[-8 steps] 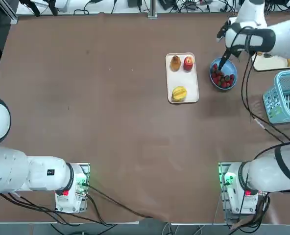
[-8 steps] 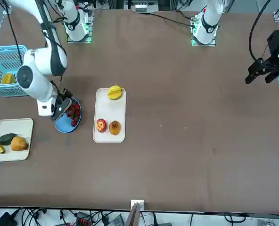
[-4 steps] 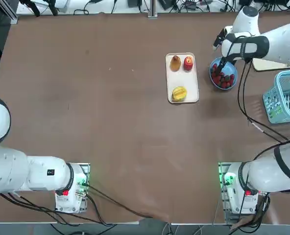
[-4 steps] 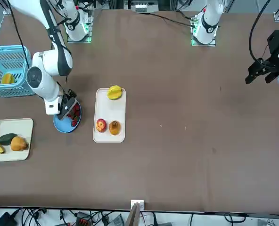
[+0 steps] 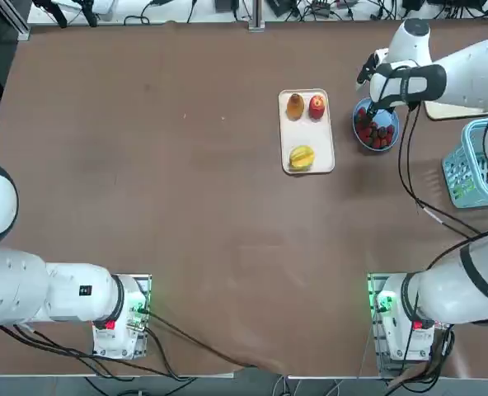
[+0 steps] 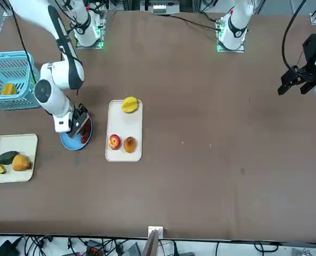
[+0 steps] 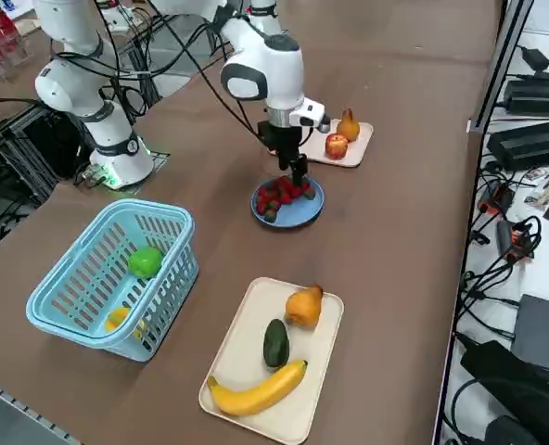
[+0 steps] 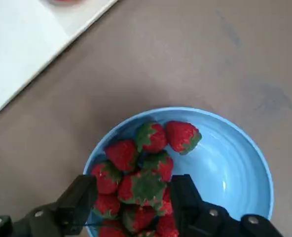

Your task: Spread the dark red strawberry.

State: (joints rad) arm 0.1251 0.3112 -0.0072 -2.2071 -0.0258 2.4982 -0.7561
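The robot's right gripper should next grab the dark red strawberry by its plump red body, so that it can spread the strawberry in the blue bowl.
A blue bowl holds a pile of several red strawberries with green caps. I cannot tell which one is the dark red strawberry. My right gripper is above the bowl, open. Its fingers straddle several strawberries of the pile, with plenty of room between them. From overhead the gripper hangs over the far part of the bowl. The side view shows it pointing straight down onto the strawberries.
Just beside the bowl lies a white tray with a pear, an apple and a yellow fruit. A light blue basket and a second tray with a banana, an avocado and a pear sit on the bowl's other side.
My right gripper is straight above the strawberries. Its fingers have drawn in slightly.
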